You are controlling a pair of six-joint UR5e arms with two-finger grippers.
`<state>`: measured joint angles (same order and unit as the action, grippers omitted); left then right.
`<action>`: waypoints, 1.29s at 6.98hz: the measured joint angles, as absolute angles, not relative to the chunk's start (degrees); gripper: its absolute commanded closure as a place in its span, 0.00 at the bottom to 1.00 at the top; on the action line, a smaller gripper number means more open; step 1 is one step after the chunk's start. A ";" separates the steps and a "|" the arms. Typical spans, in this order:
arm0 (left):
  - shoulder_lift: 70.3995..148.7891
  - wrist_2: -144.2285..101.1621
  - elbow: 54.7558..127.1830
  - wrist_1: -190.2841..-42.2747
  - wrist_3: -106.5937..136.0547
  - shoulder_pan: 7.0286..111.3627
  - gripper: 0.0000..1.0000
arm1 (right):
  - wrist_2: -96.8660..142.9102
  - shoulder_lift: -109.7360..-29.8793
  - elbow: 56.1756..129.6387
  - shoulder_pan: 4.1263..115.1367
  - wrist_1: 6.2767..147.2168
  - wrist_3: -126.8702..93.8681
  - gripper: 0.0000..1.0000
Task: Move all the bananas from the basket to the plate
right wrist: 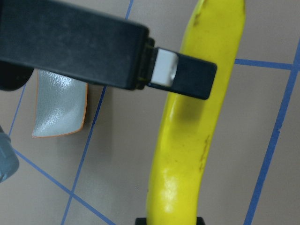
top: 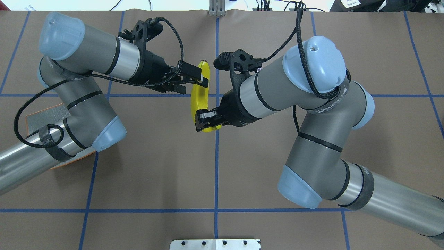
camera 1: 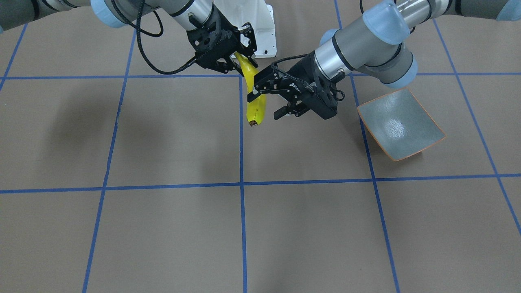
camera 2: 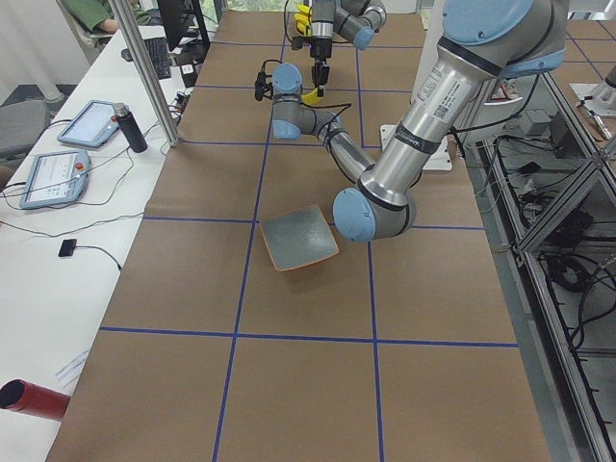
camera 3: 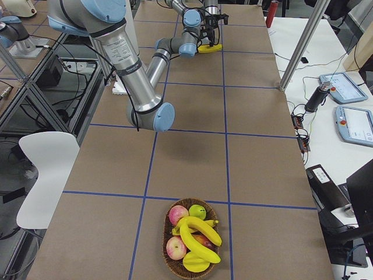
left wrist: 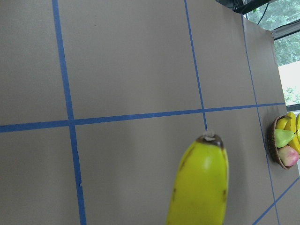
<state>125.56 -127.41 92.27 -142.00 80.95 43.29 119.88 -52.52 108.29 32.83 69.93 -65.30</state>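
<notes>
The banana needs to go onto the plate [camera 1: 401, 124], so my left gripper should grab it by its middle [camera 1: 254, 89] next.
One yellow banana [top: 200, 99] hangs in the air over the middle of the table. My right gripper [top: 204, 122] is shut on its near end. My left gripper [top: 196, 86] is open, its fingers [right wrist: 183, 77] straddling the banana's far half; one crosses in front of it. In the left wrist view the banana's dark tip [left wrist: 209, 138] sticks out past the gripper. The grey-green plate [camera 1: 401, 124] lies bare on my left side, partly under the left arm in the overhead view. The wicker basket [camera 3: 168, 259], holding more bananas [camera 3: 198, 236], stands at the table's far right end.
Apples and a green pear [camera 3: 198, 211] share the basket with the bananas. The white robot base [camera 1: 256, 28] stands behind the grippers. A side table with teach pendants [camera 3: 352, 125] runs along the operators' side. Blue tape lines grid the brown table.
</notes>
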 measured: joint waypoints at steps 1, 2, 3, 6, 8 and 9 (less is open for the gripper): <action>125.89 -127.43 92.32 -142.02 81.33 42.69 0.24 | 119.86 -52.56 108.29 32.72 69.90 -65.30 1.00; 126.10 -127.44 92.33 -142.03 81.54 42.17 0.33 | 119.82 -52.61 108.29 32.66 69.88 -65.30 1.00; 126.12 -127.44 92.24 -142.03 81.61 41.73 0.36 | 119.81 -52.63 108.29 32.65 69.88 -65.29 1.00; 125.86 -127.44 91.89 -142.11 81.65 41.25 0.42 | 119.78 -52.65 108.30 32.65 69.87 -65.24 1.00; 125.76 -127.44 91.85 -142.12 81.65 41.22 0.42 | 119.66 -53.14 108.50 32.55 69.87 -65.29 1.00; 125.78 -127.44 91.88 -142.12 81.65 41.22 0.43 | 119.65 -53.31 108.55 32.54 69.87 -65.28 1.00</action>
